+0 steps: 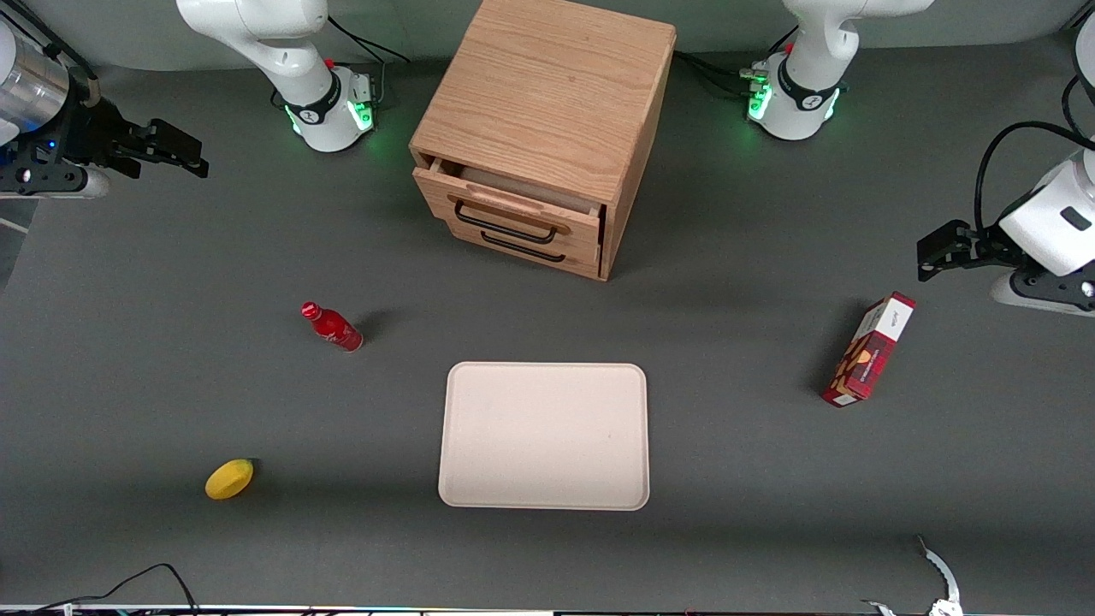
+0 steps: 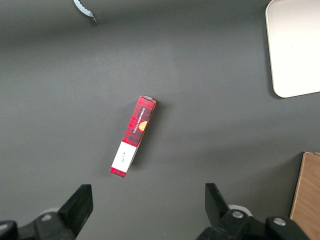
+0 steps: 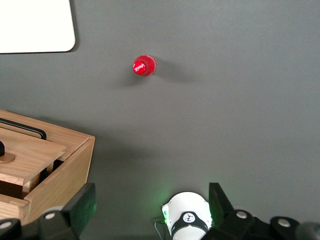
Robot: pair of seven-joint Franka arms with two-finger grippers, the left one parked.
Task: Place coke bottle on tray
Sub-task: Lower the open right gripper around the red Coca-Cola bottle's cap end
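I will next grab the bottle with my gripper by its red cap, to place the coke bottle on the tray.
The coke bottle is small, glossy red with a red cap, and stands upright on the grey table. It is beside the tray, toward the working arm's end, with a gap between them. The tray is large, flat and pale pink, and nothing lies on it. My gripper hangs high over the working arm's end of the table, farther from the front camera than the bottle. In the right wrist view the gripper is open and empty, well apart from the bottle's cap and the tray's corner.
A wooden drawer cabinet stands farther from the front camera than the tray, its top drawer slightly open. A yellow lemon lies nearer the camera than the bottle. A red box lies toward the parked arm's end. The arm's base is to the right of the gripper.
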